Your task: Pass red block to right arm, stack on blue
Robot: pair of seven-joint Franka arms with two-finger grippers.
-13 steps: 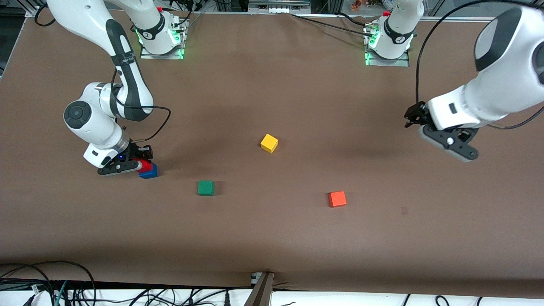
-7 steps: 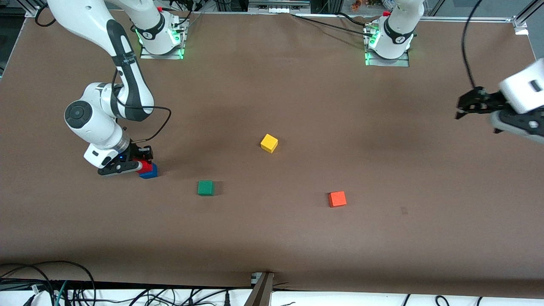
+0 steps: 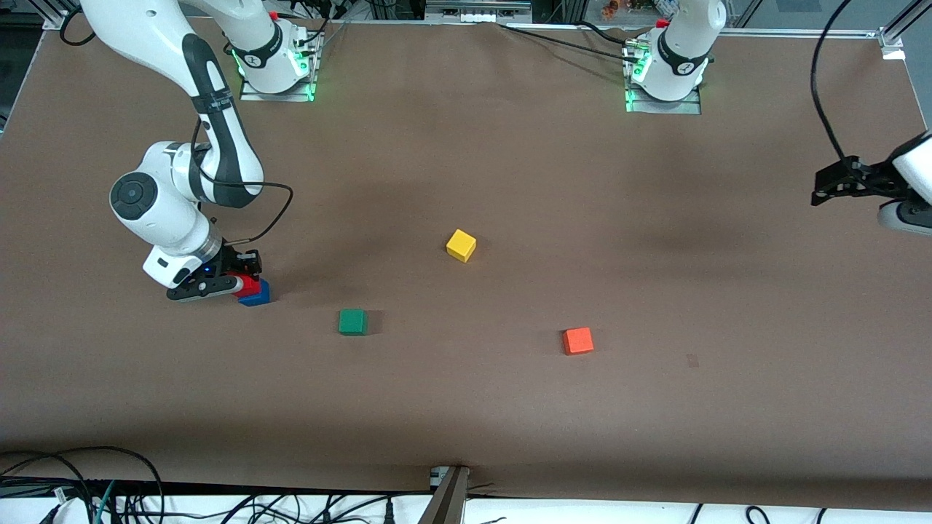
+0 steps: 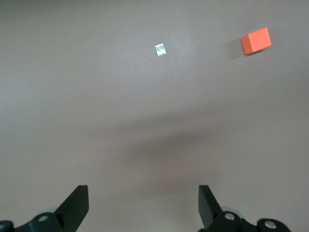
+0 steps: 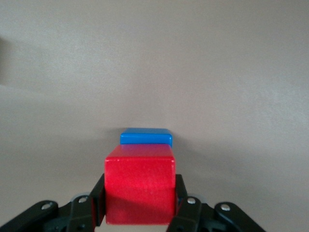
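Observation:
The red block is ready to be released from my right gripper now: its bottom is over the blue cube in both views, so the block would stay standing.
The red block [image 5: 140,186] is clamped between the fingers of my right gripper [image 5: 140,205], which is shut on it. Directly under it is the blue cube [image 5: 146,137], its top edge showing just past the red block. I cannot tell whether the two cubes touch. In the front view the red block [image 3: 250,285] sits atop the blue cube [image 3: 260,295] at the right arm's end of the table, with my right gripper [image 3: 245,282] low over them. My left gripper [image 4: 143,207] is open and holds nothing, high over bare table. The left arm [image 3: 914,171] shows at the table's edge.
A green cube [image 3: 352,322], a yellow cube [image 3: 461,245] and an orange cube [image 3: 578,340] lie apart mid-table. The orange cube [image 4: 256,40] and a small pale mark [image 4: 160,49] show in the left wrist view. Cables run along the table's near edge.
The left arm has swung away toward its own end of the table, nearly out of the front view. The right gripper and the red block have not moved.

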